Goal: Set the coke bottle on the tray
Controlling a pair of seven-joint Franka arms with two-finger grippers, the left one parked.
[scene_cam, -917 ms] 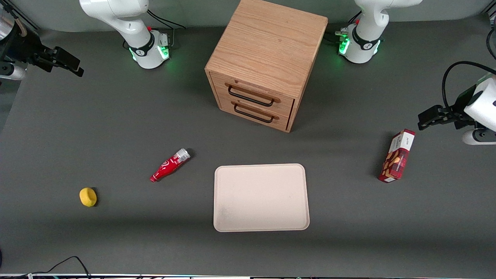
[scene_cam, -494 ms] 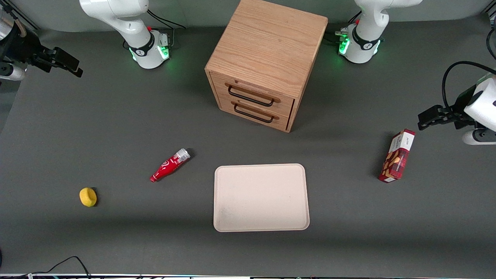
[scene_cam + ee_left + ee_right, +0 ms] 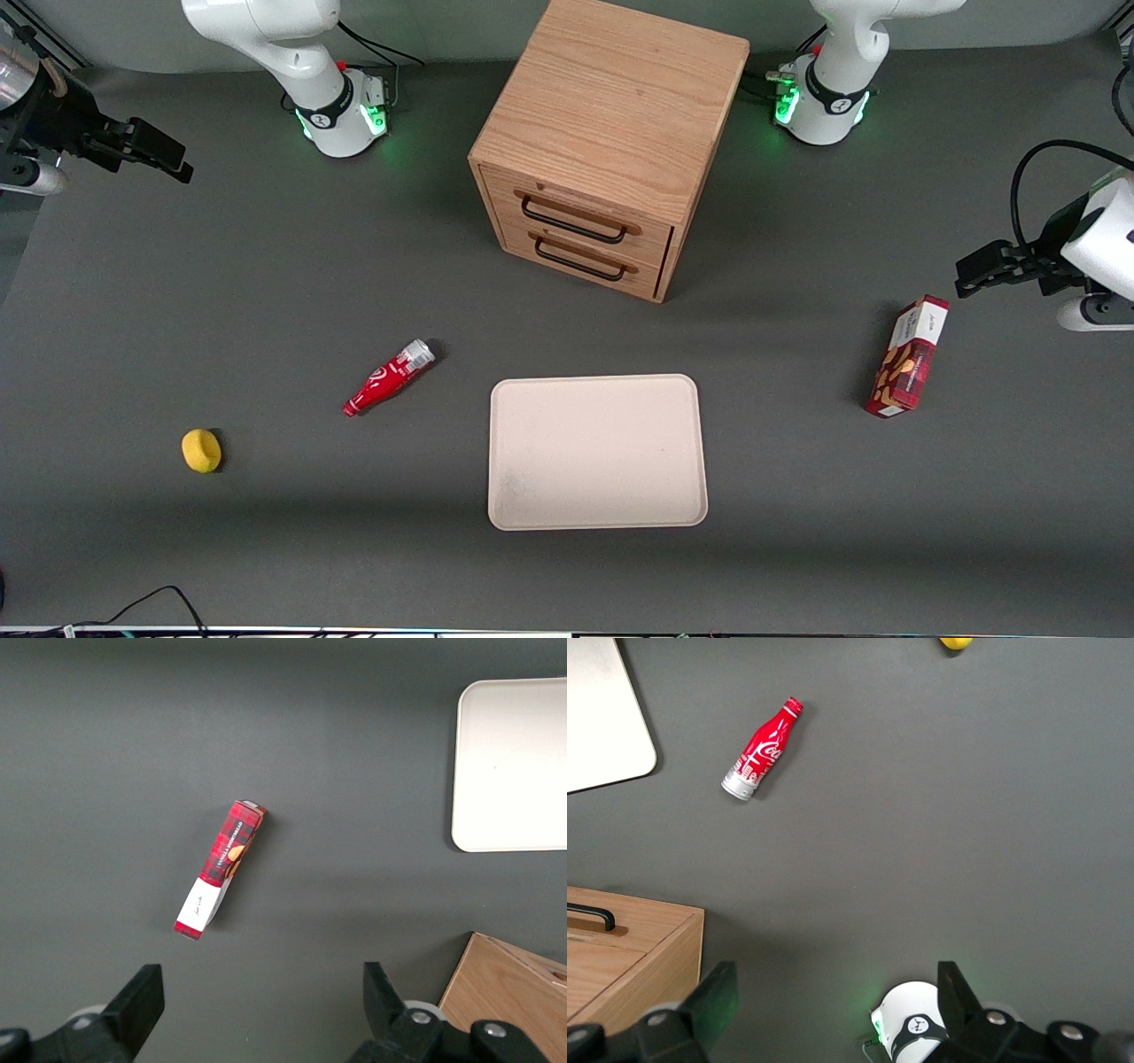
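The coke bottle needs to go on the tray (image 3: 596, 452) next, so my right gripper should grip it around its labeled body (image 3: 392, 376).
The coke bottle (image 3: 388, 377) lies on its side on the grey table, beside the tray and toward the working arm's end. Its red cap points toward the front camera and its silver base toward the cabinet. It also shows in the right wrist view (image 3: 762, 749). The cream-beige tray (image 3: 596, 452) lies flat in front of the cabinet's drawers with nothing on it, and one corner shows in the right wrist view (image 3: 602, 718). My right gripper (image 3: 159, 152) hangs open and empty at the working arm's end of the table, well apart from the bottle and farther from the front camera. Its fingers stand wide apart in the wrist view (image 3: 837, 997).
A wooden two-drawer cabinet (image 3: 607, 142) stands at the table's middle, drawers shut. A yellow lemon-like object (image 3: 201, 450) lies nearer the front camera than the bottle. A red snack box (image 3: 908, 356) lies toward the parked arm's end. A black cable (image 3: 151, 602) lies at the front edge.
My right gripper has shifted very slightly. The bottle, tray and other objects have not moved.
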